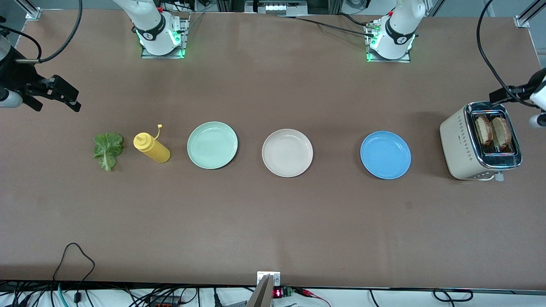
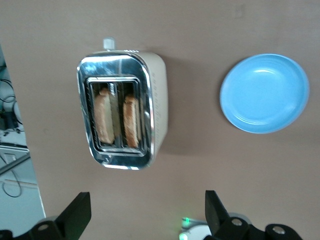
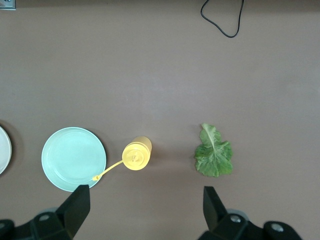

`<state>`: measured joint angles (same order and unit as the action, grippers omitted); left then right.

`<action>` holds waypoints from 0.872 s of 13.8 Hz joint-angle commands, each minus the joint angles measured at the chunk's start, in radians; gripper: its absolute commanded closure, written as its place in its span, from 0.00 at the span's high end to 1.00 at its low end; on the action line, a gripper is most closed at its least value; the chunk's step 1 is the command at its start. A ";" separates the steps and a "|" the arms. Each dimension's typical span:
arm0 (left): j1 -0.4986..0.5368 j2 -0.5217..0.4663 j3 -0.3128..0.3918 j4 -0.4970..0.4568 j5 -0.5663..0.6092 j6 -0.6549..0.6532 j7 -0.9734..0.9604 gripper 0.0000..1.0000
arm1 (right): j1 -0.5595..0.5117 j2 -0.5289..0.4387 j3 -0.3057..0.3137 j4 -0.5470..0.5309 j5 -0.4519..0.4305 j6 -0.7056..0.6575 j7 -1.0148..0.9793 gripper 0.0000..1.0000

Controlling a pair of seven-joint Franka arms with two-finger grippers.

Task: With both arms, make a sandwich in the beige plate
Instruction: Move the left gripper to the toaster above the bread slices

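Observation:
The first toasted slice is to go on the beige plate (image 1: 287, 152), so the left gripper will next grab the slice by its crust edge above the slot (image 1: 483, 130).
The beige plate (image 1: 287, 152) lies empty at the table's middle; its rim shows in the right wrist view (image 3: 3, 150). Two bread slices (image 1: 492, 131) stand in the toaster's slots (image 2: 104, 120). The green lettuce leaf (image 1: 108, 150) lies flat near the right arm's end (image 3: 213, 152). My left gripper (image 1: 503, 94) hangs open and empty above the table beside the toaster (image 2: 145, 212). My right gripper (image 1: 73, 99) hangs open and empty above the table near the lettuce (image 3: 145, 207).
A beige toaster (image 1: 477, 140) stands at the left arm's end. A blue plate (image 1: 385, 154) lies between it and the beige plate. A mint-green plate (image 1: 212, 145) and a yellow squeeze bottle (image 1: 151, 147) stand between the beige plate and the lettuce.

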<state>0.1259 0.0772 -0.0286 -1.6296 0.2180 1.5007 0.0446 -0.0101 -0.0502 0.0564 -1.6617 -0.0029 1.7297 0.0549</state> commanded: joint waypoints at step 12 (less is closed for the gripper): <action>0.184 -0.034 -0.010 -0.545 0.027 0.684 0.130 0.70 | -0.004 -0.034 0.006 -0.024 -0.002 0.001 0.013 1.00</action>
<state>0.2888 0.0769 -0.0286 -2.1216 0.2278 2.1577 0.1607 -0.0100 -0.0535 0.0566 -1.6617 -0.0029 1.7297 0.0549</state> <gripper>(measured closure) 0.128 0.000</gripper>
